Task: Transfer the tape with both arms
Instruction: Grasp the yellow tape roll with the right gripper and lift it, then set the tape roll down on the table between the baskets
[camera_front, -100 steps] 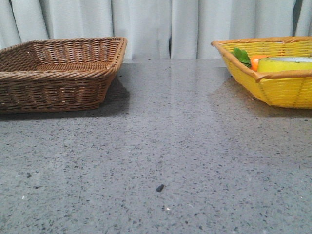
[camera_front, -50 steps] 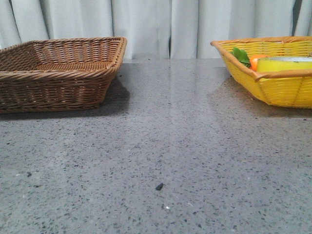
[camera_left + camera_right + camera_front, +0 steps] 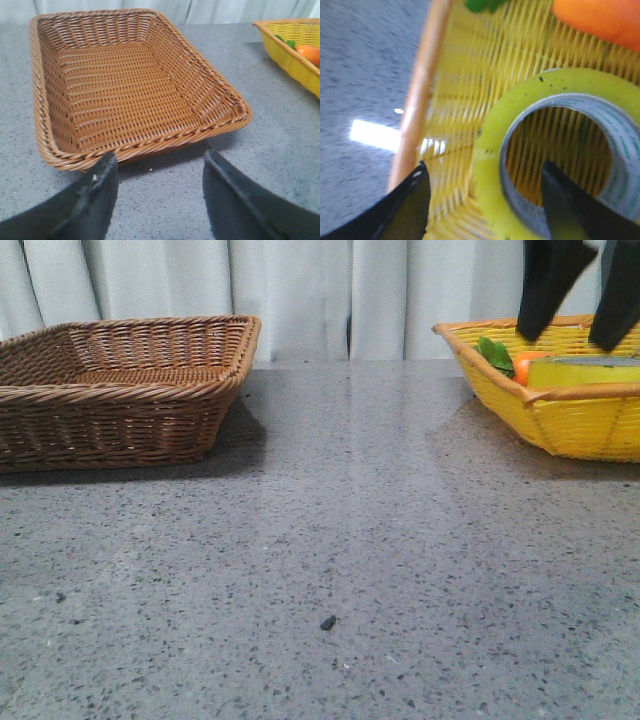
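My right gripper comes down first and then closes on the tape, since its fingertips still hang above the yellow tape's top edge (image 3: 572, 361).
The tape (image 3: 487, 145), a thick yellow roll with a pale core, lies flat in the yellow basket (image 3: 455, 75); the front view shows its yellow side (image 3: 580, 372) over the rim. My right gripper (image 3: 485, 170) is open just above it. One finger is outside the roll and the other over the core hole, with the near wall of the roll between them. From the front, its black fingers (image 3: 548, 285) hang over the basket (image 3: 560, 430). My left gripper (image 3: 160, 156) is open and empty over the table, beside the brown basket (image 3: 150, 142).
An orange carrot (image 3: 600, 17) and green leaves (image 3: 495, 353) share the yellow basket with the tape. The brown wicker basket (image 3: 120, 430) stands at the back left, with nothing in it. White curtains close off the back of the grey speckled table (image 3: 330, 540).
My right gripper's black fingers have come down into the front view over the yellow basket; earlier no arm showed there. The baskets have stayed put.
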